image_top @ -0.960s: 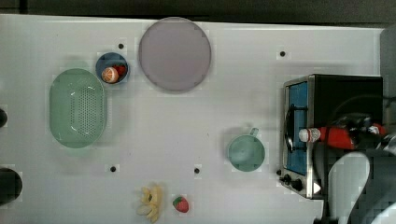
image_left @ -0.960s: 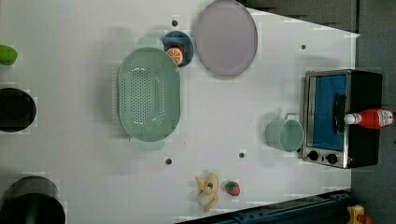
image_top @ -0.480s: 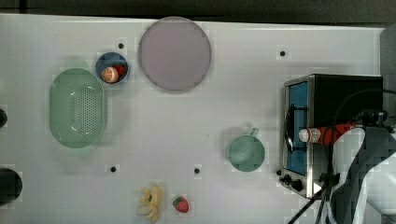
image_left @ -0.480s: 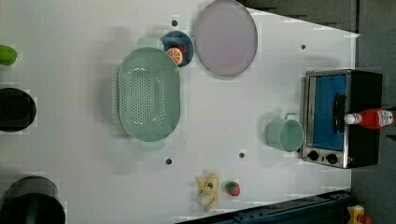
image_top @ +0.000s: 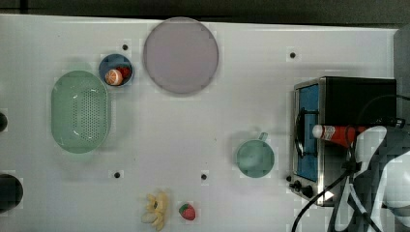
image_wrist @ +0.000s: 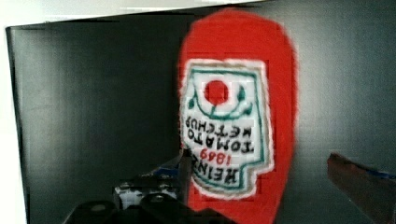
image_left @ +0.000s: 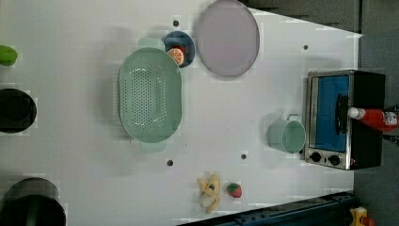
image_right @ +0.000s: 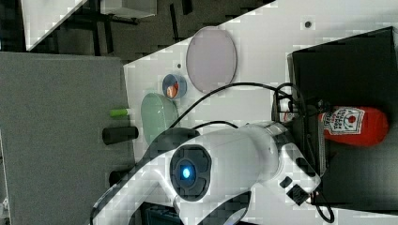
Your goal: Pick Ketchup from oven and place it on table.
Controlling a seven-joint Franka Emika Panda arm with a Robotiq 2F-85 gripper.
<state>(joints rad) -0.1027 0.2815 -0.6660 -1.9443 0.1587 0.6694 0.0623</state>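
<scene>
My gripper grabs the Ketchup by its labelled body [image_wrist: 230,130] next. Then it carries the Ketchup from the oven to the table.
The Ketchup [image_top: 336,133] lies on its side on the flat black top of the oven [image_top: 358,96], white cap toward the glass door. The left view has the Ketchup [image_left: 376,117] on the oven [image_left: 329,113] at the right edge. In the right view the white arm reaches over the oven [image_right: 347,61] to the Ketchup [image_right: 356,124]. Up close in the wrist view, my gripper [image_wrist: 259,158] is open and straddles the labelled body of the Ketchup [image_wrist: 233,70], one finger on each side. The white table [image_top: 193,135] spreads out in front of the oven.
A teal mug [image_top: 255,157] stands just in front of the oven door. Farther off are a purple plate [image_top: 180,54], a green colander [image_top: 80,111], a blue bowl of fruit [image_top: 116,70], a banana [image_top: 155,209] and a strawberry [image_top: 187,211]. Black cables trail from the arm [image_top: 382,159].
In the top view the arm has shifted over the oven's rear toward the bottle's base. The Ketchup has turned slightly.
</scene>
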